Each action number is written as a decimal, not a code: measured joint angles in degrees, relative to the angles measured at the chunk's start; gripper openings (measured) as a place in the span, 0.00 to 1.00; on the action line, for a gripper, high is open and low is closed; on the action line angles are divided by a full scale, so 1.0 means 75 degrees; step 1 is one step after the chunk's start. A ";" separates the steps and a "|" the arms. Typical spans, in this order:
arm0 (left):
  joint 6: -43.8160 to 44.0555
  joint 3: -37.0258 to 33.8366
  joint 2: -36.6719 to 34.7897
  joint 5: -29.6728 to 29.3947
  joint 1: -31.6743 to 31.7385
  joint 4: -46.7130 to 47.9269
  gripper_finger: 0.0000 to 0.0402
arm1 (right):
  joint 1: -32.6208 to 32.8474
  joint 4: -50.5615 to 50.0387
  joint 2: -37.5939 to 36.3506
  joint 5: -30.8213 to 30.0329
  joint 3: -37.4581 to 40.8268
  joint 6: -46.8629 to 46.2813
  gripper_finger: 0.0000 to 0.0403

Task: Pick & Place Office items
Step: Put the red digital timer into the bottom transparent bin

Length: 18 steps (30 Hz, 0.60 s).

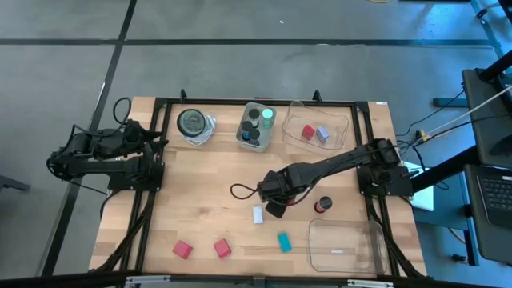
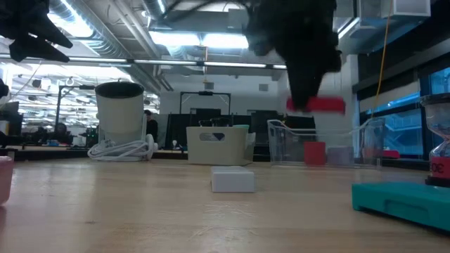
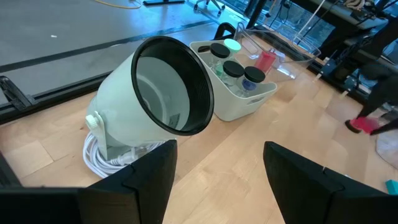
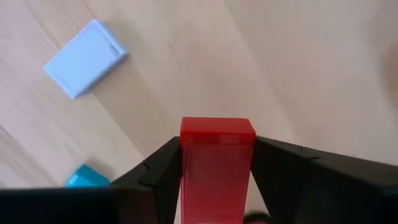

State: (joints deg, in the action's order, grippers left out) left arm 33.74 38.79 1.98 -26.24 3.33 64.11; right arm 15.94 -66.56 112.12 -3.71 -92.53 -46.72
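Observation:
The red block is short of the clear tray; I should raise it about 11 cm and move it about 9 cm across, toward the tray, before my right gripper lets go.
My right gripper hangs over the table's middle, shut on a red block. Below it on the wood lie a white block, a teal block, two more red blocks and a dark cylinder. At the far edge, a clear tray holds a red block and a lavender one. A small bin beside it holds dark cylinders and a green one. My left gripper waits open at the table's left edge. My right gripper pinches the red block between its two fingers, one finger on each long side. The fingers come from above, pointing down. The block is lifted clear of the table, lying about level under the gripper.
A white, deep can-shaped lamp with a coiled white cable sits at the far left of the table. A second clear tray stands at the near right corner. Bare wood lies between the left arm and the middle.

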 joint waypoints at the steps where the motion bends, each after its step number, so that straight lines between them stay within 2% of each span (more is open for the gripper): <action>1: 0.0000 -0.0001 0.0000 0.0000 0.0000 0.0000 0.59 | 0.0048 -0.0310 -0.0003 -0.0147 -0.0241 0.0101 0.40; 8: 0.0000 -0.0001 0.0000 0.0000 0.0000 -0.0002 0.59 | 0.0544 -0.2410 -0.0147 -0.0655 -0.1586 0.0290 0.41; 18: 0.0000 0.0001 0.0000 -0.0001 0.0000 -0.0001 0.59 | 0.1801 -0.3134 -0.1239 -0.0945 -0.1551 -0.1433 0.41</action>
State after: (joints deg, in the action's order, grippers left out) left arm 33.74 38.80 1.98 -26.24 3.33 64.10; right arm 29.45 -90.07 102.82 -10.80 -104.16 -57.47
